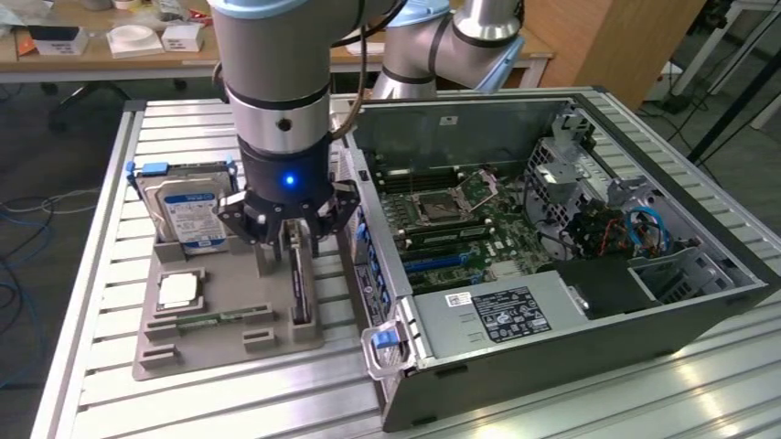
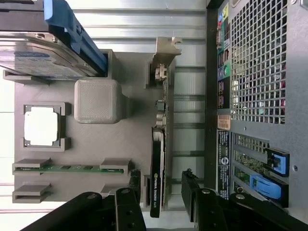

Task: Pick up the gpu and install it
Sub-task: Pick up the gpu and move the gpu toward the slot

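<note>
The robot's gripper isn't ready to close on the GPU yet and should go lower first: its fingers are high by the GPU's top edge, above the grey tray, in the wrist view.
The gpu (image 1: 299, 283) stands on edge in a slot of the grey holder tray (image 1: 208, 343), on the side nearest the open computer case (image 1: 550, 229). In the wrist view the gpu (image 2: 158, 163) appears edge-on, with its black cooler and a silver bracket at the far end. My gripper (image 1: 293, 242) hangs straight over the card, open, with nothing held. Its black fingers (image 2: 192, 192) straddle the card's near end, a small gap on each side of my gripper (image 2: 161, 192). The motherboard (image 1: 476, 229) lies exposed inside the case.
A silver hard drive (image 1: 189, 215) with a blue label stands at the tray's back. A square chip (image 1: 179, 291) and a green memory stick (image 1: 226, 318) lie in the tray. The case wall (image 2: 260, 96) stands close beside the card. A cluttered desk is behind the slatted table.
</note>
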`<state>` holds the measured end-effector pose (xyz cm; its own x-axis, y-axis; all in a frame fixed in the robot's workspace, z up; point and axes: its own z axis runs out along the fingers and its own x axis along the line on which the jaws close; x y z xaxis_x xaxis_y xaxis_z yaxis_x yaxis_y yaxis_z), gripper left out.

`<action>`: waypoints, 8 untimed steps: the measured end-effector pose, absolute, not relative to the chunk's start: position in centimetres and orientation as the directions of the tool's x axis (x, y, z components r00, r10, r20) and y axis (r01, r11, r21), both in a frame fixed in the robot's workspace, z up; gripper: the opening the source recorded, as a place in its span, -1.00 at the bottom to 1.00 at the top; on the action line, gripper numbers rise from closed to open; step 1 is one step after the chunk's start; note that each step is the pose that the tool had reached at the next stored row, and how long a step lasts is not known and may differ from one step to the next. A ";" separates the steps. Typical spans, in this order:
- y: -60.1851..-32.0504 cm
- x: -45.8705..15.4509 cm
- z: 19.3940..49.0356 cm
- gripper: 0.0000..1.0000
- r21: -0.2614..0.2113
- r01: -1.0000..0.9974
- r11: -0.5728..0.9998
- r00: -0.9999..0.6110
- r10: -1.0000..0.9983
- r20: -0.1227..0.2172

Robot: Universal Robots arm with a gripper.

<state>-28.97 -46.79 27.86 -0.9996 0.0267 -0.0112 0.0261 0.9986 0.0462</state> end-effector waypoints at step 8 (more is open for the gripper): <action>-46.8 -29.1 26.4 -0.06 0.046 0.024 0.999 -1.000 0.024 -0.011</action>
